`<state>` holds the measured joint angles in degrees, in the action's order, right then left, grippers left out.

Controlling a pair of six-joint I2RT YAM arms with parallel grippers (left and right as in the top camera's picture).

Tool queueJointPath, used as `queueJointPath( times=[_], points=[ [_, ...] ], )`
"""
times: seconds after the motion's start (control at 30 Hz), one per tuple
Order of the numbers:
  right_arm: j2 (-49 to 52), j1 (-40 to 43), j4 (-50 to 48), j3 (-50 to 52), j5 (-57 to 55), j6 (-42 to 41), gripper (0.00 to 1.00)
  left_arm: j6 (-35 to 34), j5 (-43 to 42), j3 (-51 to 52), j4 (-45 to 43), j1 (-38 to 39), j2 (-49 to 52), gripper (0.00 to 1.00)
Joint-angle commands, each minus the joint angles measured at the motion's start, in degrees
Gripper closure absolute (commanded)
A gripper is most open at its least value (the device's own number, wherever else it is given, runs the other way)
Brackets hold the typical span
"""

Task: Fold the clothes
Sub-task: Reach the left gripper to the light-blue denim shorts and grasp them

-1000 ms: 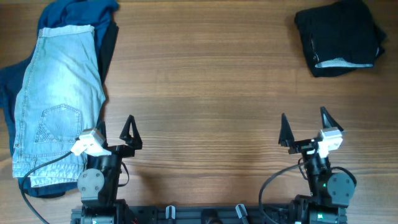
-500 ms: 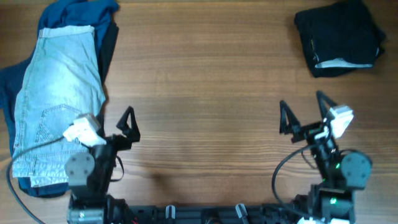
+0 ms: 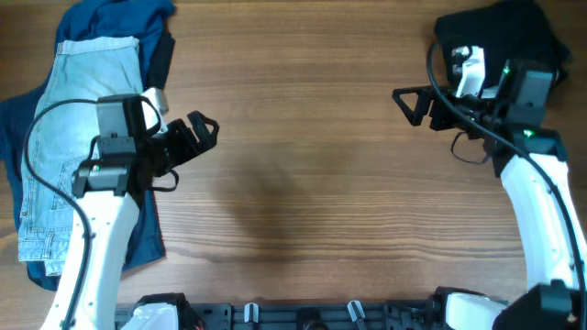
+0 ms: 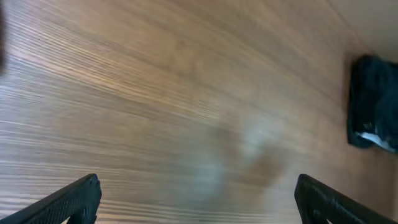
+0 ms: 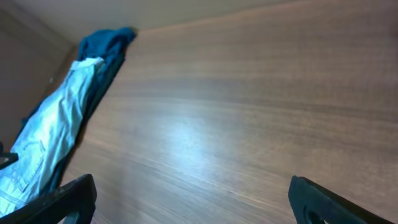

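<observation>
My left gripper grabs the pale denim shorts by the stitched waistband edge beside the pocket next, so the legs trail open across wood for folding.
Pale light-blue denim shorts lie at the table's left edge on top of dark blue garments; they also show in the right wrist view. A folded black garment sits at the far right and shows in the left wrist view. My left gripper is open and empty, just right of the shorts above bare wood. My right gripper is open and empty, left of the black garment.
The wooden table lies between the two piles. My left arm reaches over the shorts' lower part, and my right arm runs along the right edge.
Both arms have moved away from the near edge and swung outward and forward. The left gripper now sits beside the shorts, the right beside the black garment. The clothes have not moved.
</observation>
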<state>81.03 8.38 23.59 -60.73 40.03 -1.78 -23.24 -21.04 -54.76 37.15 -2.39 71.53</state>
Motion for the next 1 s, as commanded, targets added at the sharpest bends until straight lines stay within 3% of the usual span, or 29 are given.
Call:
queueJointPath(
  times=[0.0, 0.1, 0.2, 0.5, 0.8, 0.97],
  points=[
    [1.5, -0.2, -1.0, -1.3, 0.5, -6.5, 0.0, 0.2, -1.4, -1.1, 0.3, -1.5, 0.9, 0.09],
    [1.7, -0.2, -1.7, -1.2, 0.5, -5.7, 0.01, -6.0, 2.5, -1.1, 7.5, -11.3, 0.8, 0.11],
    [2.8, -0.2, -1.7, -1.1, -0.1, -5.7, 0.01, -5.9, 11.8, -1.1, 13.7, -23.5, 0.8, 0.12],
    [9.0, -4.6, -4.2, -1.1, -0.2, -5.7, 0.01, -12.0, 29.6, -1.1, 16.2, -42.2, 0.9, 0.05],
    [10.1, -9.7, -5.0, -1.1, -0.6, -5.8, 0.01, -11.2, 34.6, -1.1, 3.9, -44.2, 6.1, 0.09],
    [10.1, -11.2, -4.0, -1.1, -5.8, -5.8, 0.0, 3.6, 34.6, -1.1, 1.8, -44.2, 14.5, 0.12]
  ],
)
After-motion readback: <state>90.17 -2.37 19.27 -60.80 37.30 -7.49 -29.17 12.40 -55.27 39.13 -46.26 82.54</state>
